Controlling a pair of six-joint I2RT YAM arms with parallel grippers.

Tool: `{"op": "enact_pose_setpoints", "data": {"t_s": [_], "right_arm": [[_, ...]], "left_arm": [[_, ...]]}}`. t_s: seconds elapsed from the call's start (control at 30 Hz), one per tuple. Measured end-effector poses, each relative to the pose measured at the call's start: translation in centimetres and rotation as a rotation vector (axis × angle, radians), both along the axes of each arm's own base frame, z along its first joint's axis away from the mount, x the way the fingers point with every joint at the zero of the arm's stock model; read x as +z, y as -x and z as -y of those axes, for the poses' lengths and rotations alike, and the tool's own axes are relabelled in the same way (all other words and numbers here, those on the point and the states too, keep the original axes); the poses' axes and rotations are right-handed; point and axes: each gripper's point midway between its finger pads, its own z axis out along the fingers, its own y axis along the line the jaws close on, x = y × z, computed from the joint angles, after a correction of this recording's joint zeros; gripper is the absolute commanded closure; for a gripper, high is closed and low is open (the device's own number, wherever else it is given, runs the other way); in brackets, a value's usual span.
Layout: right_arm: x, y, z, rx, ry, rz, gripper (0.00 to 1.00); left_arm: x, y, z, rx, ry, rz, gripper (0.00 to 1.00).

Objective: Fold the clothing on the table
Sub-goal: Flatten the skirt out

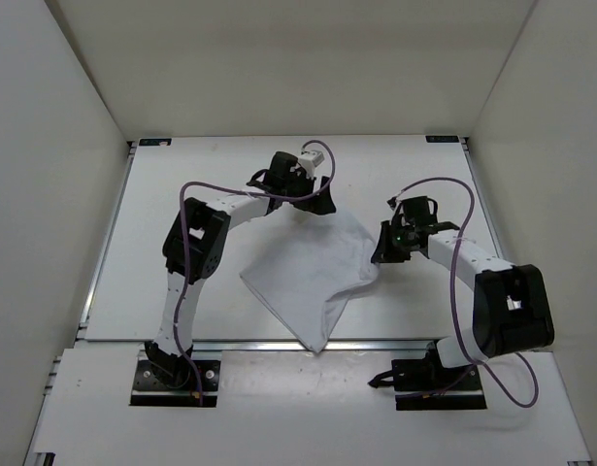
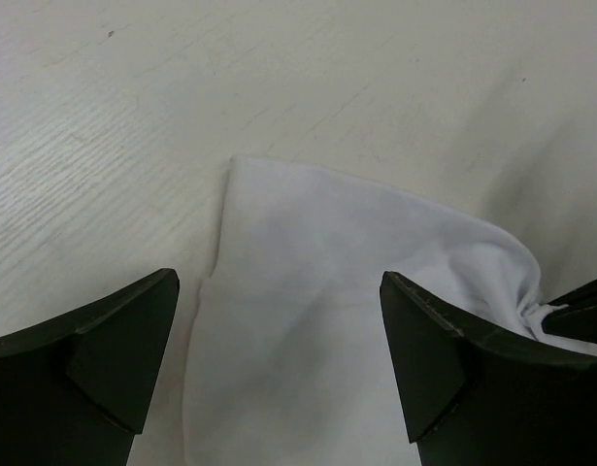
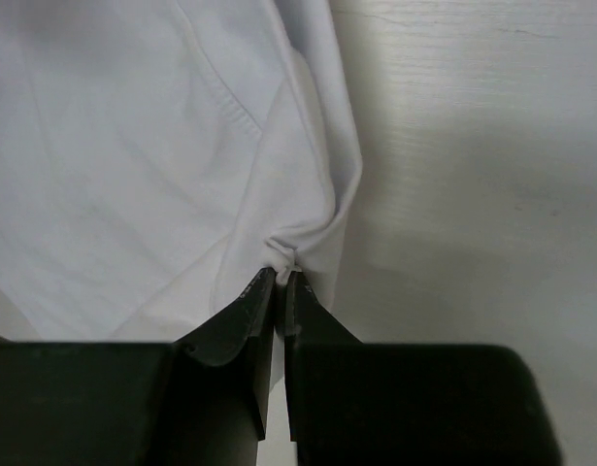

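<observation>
To stretch and fold the clothing over, my left gripper will next pinch the clothing's far corner (image 1: 338, 212) (image 2: 266, 228), opposite the right gripper's bunched edge of the clothing.
The clothing (image 1: 313, 272) is a thin white piece spread in the middle of the table (image 1: 152, 262), one point reaching the near edge. My left gripper (image 1: 317, 199) hovers over its far corner, open wide. In the left wrist view the clothing (image 2: 317, 320) lies flat between the two dark fingertips (image 2: 424, 349), touching neither. My right gripper (image 1: 381, 250) is at the cloth's right edge. In the right wrist view that gripper (image 3: 281, 277) is shut on a bunched pinch of the clothing (image 3: 133, 175).
White walls (image 1: 46, 146) close in the table on the left, back and right. Aluminium rails (image 1: 102, 252) run along its edges. Purple cables (image 1: 453, 291) loop over both arms. The arm bases (image 1: 172, 374) sit on the near ledge.
</observation>
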Motion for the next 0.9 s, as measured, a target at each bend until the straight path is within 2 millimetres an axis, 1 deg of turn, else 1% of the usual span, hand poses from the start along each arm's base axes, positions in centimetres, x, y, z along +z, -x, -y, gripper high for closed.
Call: {"op": "enact_pose_setpoints", "data": {"t_s": [0.03,0.17,0.23,0.3,0.43,0.47,0.5,0.53,0.6,0.7,0.77,0.83,0.9], "right_arm": [[-0.1,-0.1,0.3,-0.001,0.000,-0.002,1.00],[-0.3,-0.5,1.5,-0.016,-0.002,-0.007,1.00],[-0.3,-0.7,1.9,-0.016,0.000,-0.008,1.00],[-0.3,-0.8,2.0,-0.006,0.005,-0.007,1.00],[-0.1,-1.2,1.3,0.038,0.014,-0.001,1.00],[-0.2,-1.2,1.2,0.047,0.015,-0.001,1.00],[-0.2,-1.3,1.1,0.051,0.016,-0.003,1.00],[-0.3,-1.3,1.0,0.055,0.016,-0.007,1.00],[-0.4,-1.4,1.0,0.058,0.016,-0.011,1.00],[-0.2,-1.8,1.5,0.042,0.016,-0.005,1.00],[0.1,-2.5,2.2,0.018,0.015,0.005,1.00],[0.9,-3.7,3.4,-0.022,0.013,0.025,0.99],[1.9,-5.5,4.6,-0.068,0.003,0.057,1.00]], "left_arm": [[-0.6,-0.3,0.4,-0.005,0.002,-0.004,0.06],[-2.6,-1.4,2.5,-0.030,0.020,-0.021,0.09],[-3.2,-1.5,3.3,-0.036,0.028,-0.033,0.10],[-3.7,-1.5,3.6,-0.035,0.037,-0.045,0.17],[-3.7,-2.0,4.4,-0.029,0.059,-0.052,0.39],[-3.8,-2.2,4.5,-0.026,0.062,-0.053,0.50],[-3.8,-2.3,4.5,-0.024,0.065,-0.056,0.58],[-3.9,-2.4,4.5,-0.020,0.066,-0.057,0.71],[-4.0,-2.5,4.4,-0.012,0.068,-0.065,1.00],[-3.9,-2.8,4.2,0.000,0.069,-0.065,1.00],[-4.0,-3.1,3.9,0.019,0.062,-0.064,1.00],[-4.1,-3.4,3.4,0.040,0.047,-0.060,1.00],[-4.0,-3.8,2.5,0.069,0.031,-0.052,1.00]]}}
